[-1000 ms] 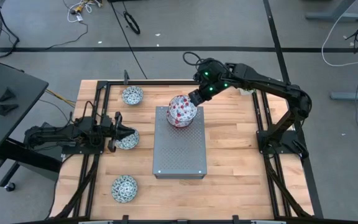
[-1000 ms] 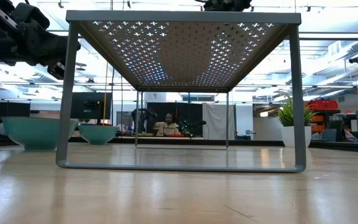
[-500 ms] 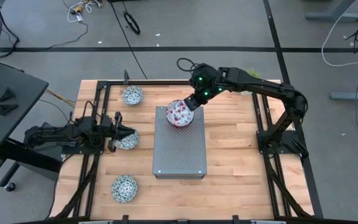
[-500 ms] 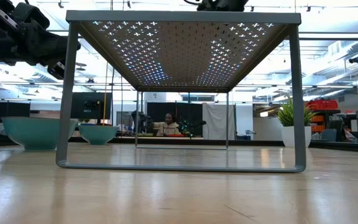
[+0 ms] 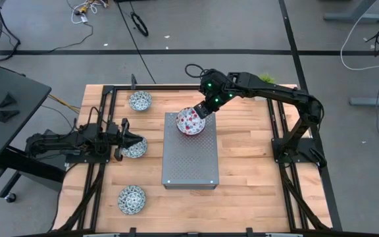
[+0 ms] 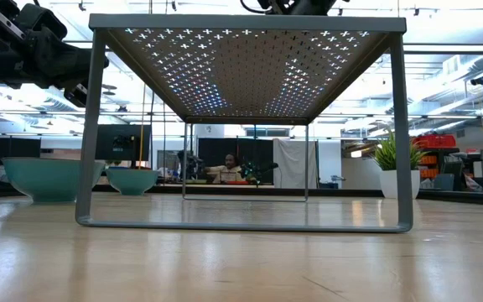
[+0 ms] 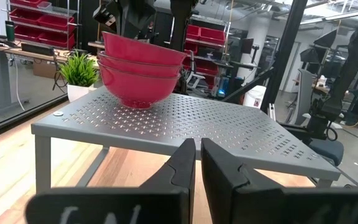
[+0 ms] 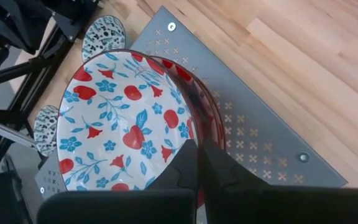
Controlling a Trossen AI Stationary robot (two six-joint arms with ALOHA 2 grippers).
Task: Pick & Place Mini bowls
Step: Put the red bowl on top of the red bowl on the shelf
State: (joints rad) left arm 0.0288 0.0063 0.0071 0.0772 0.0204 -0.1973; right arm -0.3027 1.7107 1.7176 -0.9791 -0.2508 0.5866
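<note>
The red-flowered bowl's rim (image 5: 178, 125) lies along the stacked bowls' rims, so the bowl would nest there. It is time for my right gripper to open now.
A red-flowered mini bowl (image 5: 191, 122) hangs tilted over the far end of the grey perforated stand (image 5: 189, 158), with my right gripper (image 5: 204, 110) shut on it. In the left wrist view it sits atop two more red mini bowls (image 7: 138, 81) stacked on the stand. Three blue-green mini bowls rest on the table at the left: one far (image 5: 140, 101), one in the middle (image 5: 135, 149), one near (image 5: 131, 199). My left gripper (image 5: 129, 140) waits level beside the middle one, shut, holding nothing. My right gripper pinches the top bowl's rim (image 8: 194, 142) on its far right side, one finger inside the bowl and one outside. The fingers slant down from the far right. The bowl tilts, its held side raised and its opposite side low over the bowl beneath (image 7: 166, 62); whether they touch I cannot tell.
A small green potted plant (image 7: 79, 68) stands beyond the stand at the table's far right. Black frame rails (image 5: 104, 99) run along the table's left and right edges. Bare wood lies to the right of the stand (image 5: 249, 158).
My right gripper has gone down toward the stand with the red-flowered bowl and a little toward the table's left edge. The bowl now sits lower, over the stacked bowls, and stays tilted.
</note>
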